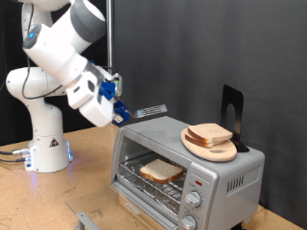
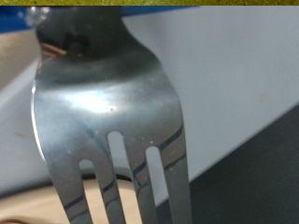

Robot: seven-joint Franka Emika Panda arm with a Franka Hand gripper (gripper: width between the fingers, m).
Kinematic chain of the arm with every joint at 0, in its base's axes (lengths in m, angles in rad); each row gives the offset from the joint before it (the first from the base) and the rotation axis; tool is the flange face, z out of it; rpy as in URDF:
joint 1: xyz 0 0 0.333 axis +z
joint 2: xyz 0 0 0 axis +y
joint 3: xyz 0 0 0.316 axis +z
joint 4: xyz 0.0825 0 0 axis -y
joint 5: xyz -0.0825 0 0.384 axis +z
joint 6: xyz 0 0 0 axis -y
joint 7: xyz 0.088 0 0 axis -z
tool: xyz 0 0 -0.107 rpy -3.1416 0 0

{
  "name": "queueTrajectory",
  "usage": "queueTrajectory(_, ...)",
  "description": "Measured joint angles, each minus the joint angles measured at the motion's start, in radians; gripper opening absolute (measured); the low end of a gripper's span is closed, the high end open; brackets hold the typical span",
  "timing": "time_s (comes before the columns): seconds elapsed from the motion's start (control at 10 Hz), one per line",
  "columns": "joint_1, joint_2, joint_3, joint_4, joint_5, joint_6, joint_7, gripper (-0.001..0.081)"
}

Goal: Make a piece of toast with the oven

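Observation:
I should bring the slotted spatula about 10 cm across, toward the wooden board with the bread, and about 4 cm down onto the oven roof before my gripper lets it go, because the spatula's blade still shows against the wall above the oven roof [image 1: 161,133].
The silver-grey oven [image 1: 228,178] stands at the exterior view's lower right with its glass door [image 1: 144,198] swung down open. One piece of toast [image 1: 161,171], pale with a tan crust, lies on the wire rack inside. My gripper [image 1: 121,108] hangs just off the oven's top corner on the exterior view's left, shut on a metal spatula [image 1: 150,112] that points over the oven roof. In the wrist view the spatula's blade fills much of the picture and the blue edge of my finger shows along the top.
A round wooden plate [image 1: 226,151] with piled bread slices [image 1: 208,135] sits on the oven roof, and a black upright stand [image 1: 232,107] rises behind it. Two knobs [image 1: 194,200] face front. The arm's base [image 1: 48,144] stands on the wooden table, and a grey object [image 1: 88,222] lies at the bottom edge.

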Motion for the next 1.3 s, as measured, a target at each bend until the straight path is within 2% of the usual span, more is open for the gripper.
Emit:
queueTrajectory(0.1,0.007,-0.013,0.012,-0.007,0.002,0.0,0.026,0.0475)
queueTrajectory(0.3,0.008,-0.011,0.007,-0.007,0.029,-0.01,0.013,0.0475)
queueTrajectory(0.5,0.009,-0.027,0.004,0.002,0.083,-0.07,0.001,0.0474)
queueTrajectory(0.7,0.01,-0.054,0.018,0.0,0.085,-0.092,0.011,0.0474)
queueTrajectory(0.9,0.01,-0.068,0.056,-0.019,0.078,-0.054,0.033,0.0474)
queueTrajectory(1.3,0.01,-0.05,0.123,-0.062,0.086,0.058,0.045,0.0475)
